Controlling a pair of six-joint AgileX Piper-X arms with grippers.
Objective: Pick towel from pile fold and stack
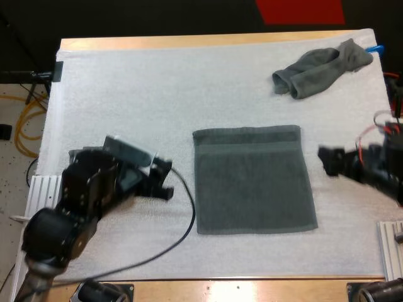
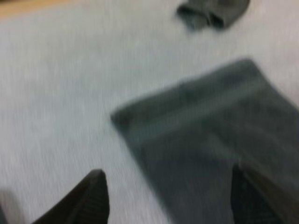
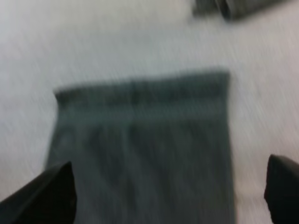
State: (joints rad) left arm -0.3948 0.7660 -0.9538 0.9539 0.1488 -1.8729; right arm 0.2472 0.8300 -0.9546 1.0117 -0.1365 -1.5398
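My left gripper picks up the flat towel by a corner of its plain edge [image 1: 201, 230] next, to fold it over onto its banded edge [image 1: 247, 136].
A dark grey-green towel [image 1: 253, 179] lies spread flat in the middle of the white mat [image 1: 145, 100]; the left wrist view has it as the flat towel [image 2: 219, 140], the right wrist view as the flat towel [image 3: 145, 149]. A crumpled towel [image 1: 321, 68] sits at the far right, also seen as the crumpled towel [image 2: 212, 11] and the crumpled towel [image 3: 233, 7]. My left gripper [image 1: 165, 182] hovers just left of the flat towel, its fingers [image 2: 88, 200] wide apart and holding nothing. My right gripper [image 1: 327, 160] is just right of the towel, fingers [image 3: 46, 196] spread, nothing between them.
Metal rails lie at the mat's near left [image 1: 44, 189] and near right [image 1: 391, 242]. Bare mat stretches across the far left and along the near edge in front of the flat towel.
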